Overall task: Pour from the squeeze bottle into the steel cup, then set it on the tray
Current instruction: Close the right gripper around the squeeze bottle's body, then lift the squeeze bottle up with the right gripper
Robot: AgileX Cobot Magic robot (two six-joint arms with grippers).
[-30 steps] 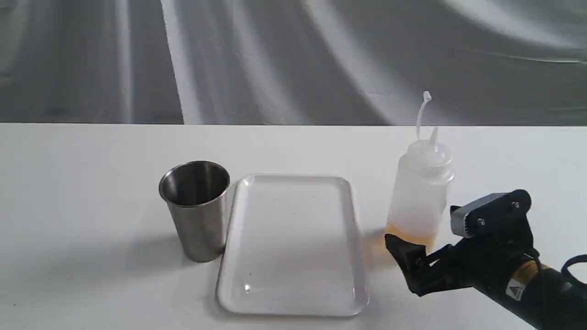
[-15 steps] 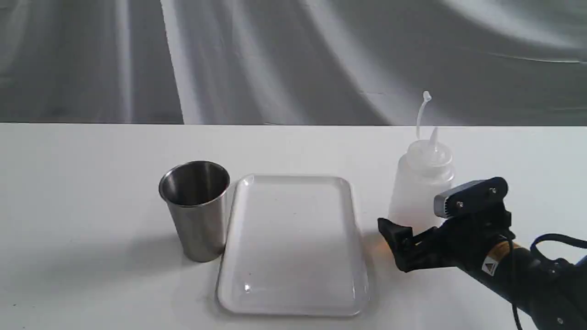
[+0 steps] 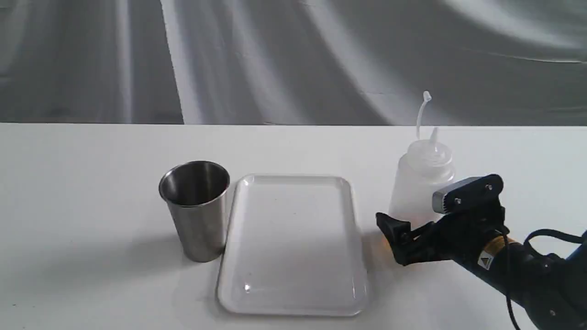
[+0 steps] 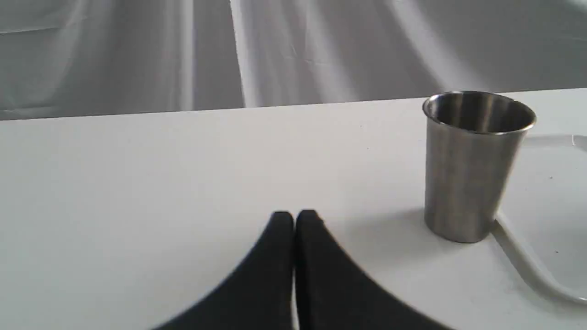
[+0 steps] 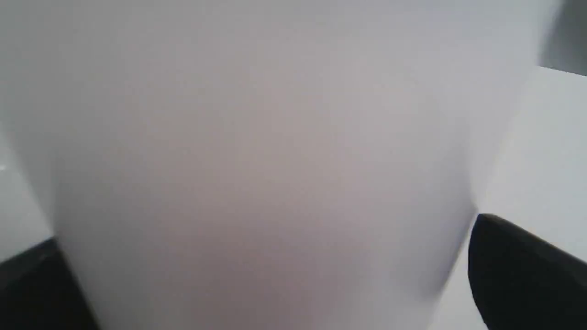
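The squeeze bottle's nozzle should stay free to pour into the steel cup [image 3: 197,208], so my right gripper needs to grab the bottle by its see-through body next.
The squeeze bottle [image 3: 421,176] stands upright on the table, right of the tray [image 3: 293,178]; its translucent body [image 5: 266,160] fills the right wrist view. My right gripper [image 3: 412,217] is open, its black fingers [image 5: 518,270] on either side of the bottle's lower part. The amber liquid is hidden behind the gripper. Left of the tray, close against its rim, stands the steel cup [image 3: 197,208], also in the left wrist view [image 4: 472,169]. My left gripper [image 4: 294,220] is shut on nothing, high over the table and apart from the cup.
The white table [image 3: 91,183] carries only these things. A grey draped backdrop [image 3: 275,59] hangs behind its far edge. The tray's rim [image 4: 527,266] curves past the cup's base in the left wrist view.
My right gripper has moved forward and slightly down, so its fingers now flank the bottle's lower body and cover the amber liquid. Bottle, cup and tray have not moved.
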